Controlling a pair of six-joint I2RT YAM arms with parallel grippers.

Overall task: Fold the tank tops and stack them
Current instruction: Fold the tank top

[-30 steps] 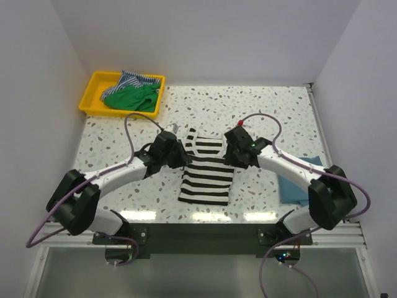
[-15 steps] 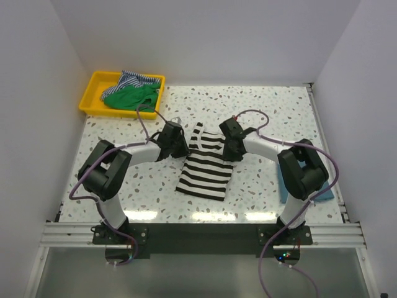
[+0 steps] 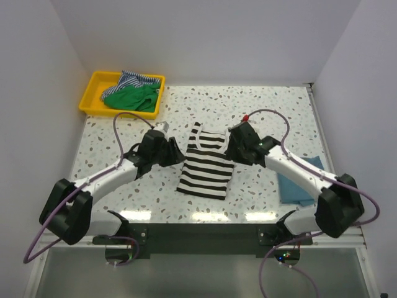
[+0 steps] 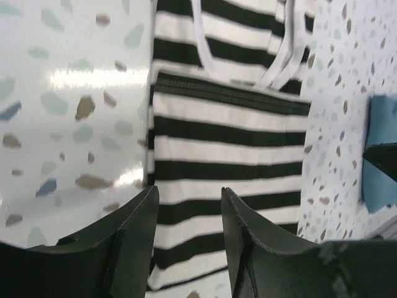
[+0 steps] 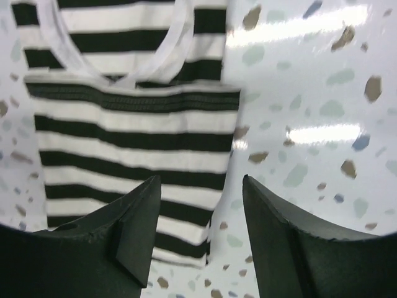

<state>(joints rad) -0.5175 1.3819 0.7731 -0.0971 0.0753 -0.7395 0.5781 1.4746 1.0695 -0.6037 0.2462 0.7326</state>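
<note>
My left gripper should next take hold of the striped tank top's near folded corner [image 3: 180, 189] [image 4: 157, 279], opposite my right gripper, to fold the tank top toward the neck.
The black-and-white striped tank top [image 3: 205, 174] lies folded in half on the table's middle, its hem laid up near the scoop neck. My left gripper [image 3: 178, 156] hovers at its left edge, open and empty; the left wrist view shows the left gripper [image 4: 189, 192] above the striped tank top [image 4: 229, 136]. My right gripper [image 3: 231, 153] stands open at the right edge; in the right wrist view the right gripper [image 5: 200, 180] straddles that edge of the striped tank top [image 5: 136, 130]. A folded teal-blue tank top [image 3: 294, 189] lies at the right.
The yellow tray [image 3: 92, 93] at the back left holds a crumpled green top [image 3: 131, 96] and a finely blue-striped top [image 3: 133, 79]. White walls close in the speckled table on three sides. The teal-blue top [image 4: 381, 167] shows at the left wrist view's right edge.
Both grippers have opened, let go of the striped top and drawn back a little toward its sides. The top now lies flat, folded in half.
</note>
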